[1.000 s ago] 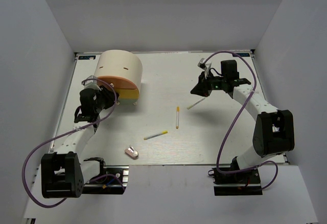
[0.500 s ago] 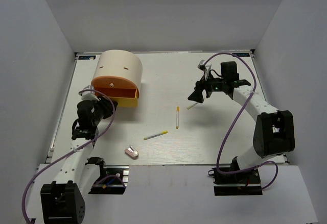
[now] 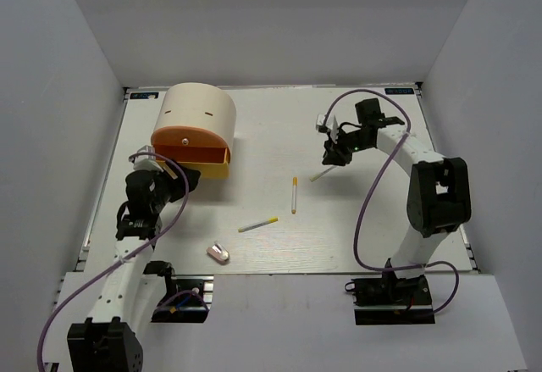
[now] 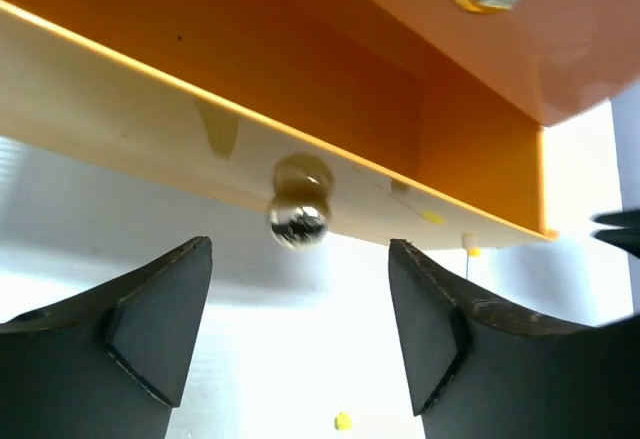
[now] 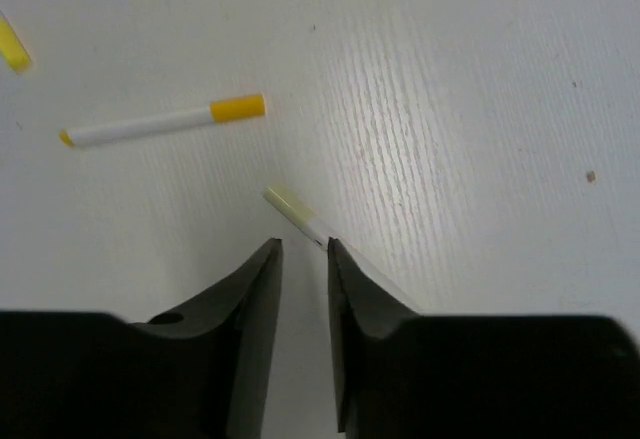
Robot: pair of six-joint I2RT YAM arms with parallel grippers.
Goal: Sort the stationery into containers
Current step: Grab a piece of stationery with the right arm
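Observation:
Next, my right gripper needs to grab the pale slim stick across its white middle (image 3: pixel 325 172), both ends free, to lay it lengthwise in the drawer (image 3: pixel 209 167).
The cream cylindrical container (image 3: pixel 196 111) stands at the back left with its yellow-orange drawer (image 3: pixel 209 167) pulled out. In the left wrist view the drawer front (image 4: pixel 150 129) carries a round metal knob (image 4: pixel 298 221). My left gripper (image 4: pixel 300 289) is open just short of it, touching nothing. On the table lie two white-and-yellow pens (image 3: pixel 294 194) (image 3: pixel 257 224), a pale slim stick (image 3: pixel 322 174) and a pink-white eraser (image 3: pixel 218 252). My right gripper (image 5: pixel 305 246) hovers over the stick (image 5: pixel 296 213), its jaws a narrow gap apart with nothing between them. The stick runs under the right finger.
White walls close the table on three sides. The orange round face (image 3: pixel 188 141) of the container looks toward the left arm. One pen (image 5: pixel 165 122) lies a short way beyond the right gripper's tips.
The left gripper drew the drawer out by its knob, then opened and let go. The right gripper swung toward the stick and its jaws began to open.

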